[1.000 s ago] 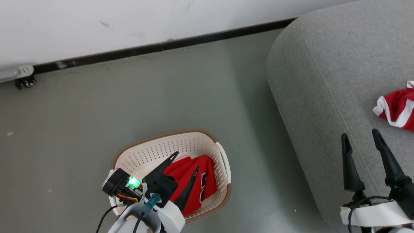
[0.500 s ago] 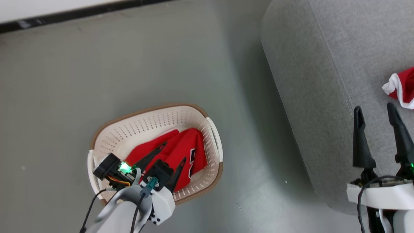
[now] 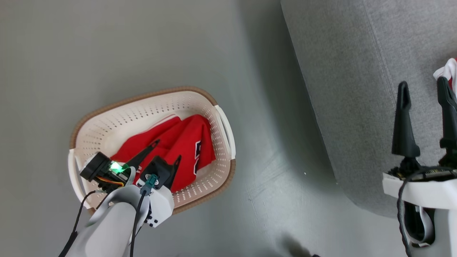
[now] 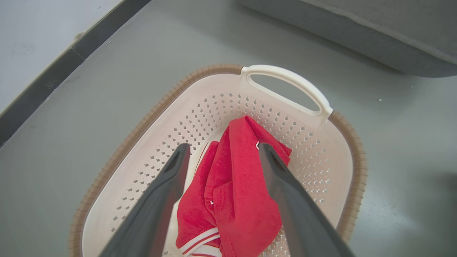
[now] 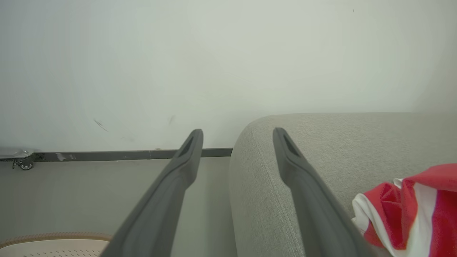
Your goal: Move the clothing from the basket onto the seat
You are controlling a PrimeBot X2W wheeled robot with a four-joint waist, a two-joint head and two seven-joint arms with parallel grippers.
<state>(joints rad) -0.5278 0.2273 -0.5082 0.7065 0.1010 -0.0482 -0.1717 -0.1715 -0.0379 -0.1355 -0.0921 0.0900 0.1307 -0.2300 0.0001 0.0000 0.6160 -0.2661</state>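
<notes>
One raised fold of the red garment stands up while the rest lies loose in the basket (image 3: 107,117). My left gripper grabs that raised fold (image 3: 167,150) next.
The cream basket (image 3: 107,117) (image 4: 335,171) with a brown rim stands on the floor. A red garment (image 3: 185,142) (image 4: 235,192) with a black-and-white mark lies crumpled inside it. My left gripper (image 3: 167,150) (image 4: 222,147) hangs open just above that garment, one finger on each side of its raised fold. The grey seat (image 3: 350,71) (image 5: 321,142) fills the right side. On it lies a red garment with white trim (image 3: 448,69) (image 5: 414,210). My right gripper (image 3: 423,84) (image 5: 237,131) is open and empty over the seat's edge, left of that garment.
Grey floor (image 3: 107,46) surrounds the basket, with a strip of it between basket and seat. A white wall (image 5: 178,64) with a dark baseboard (image 5: 107,155) stands beyond. A small caster (image 5: 25,165) sits by the wall at the far left.
The head camera has tilted down, so wall and baseboard have left its view. My left gripper has sunk lower into the basket toward the red garment. Both grippers stay open.
</notes>
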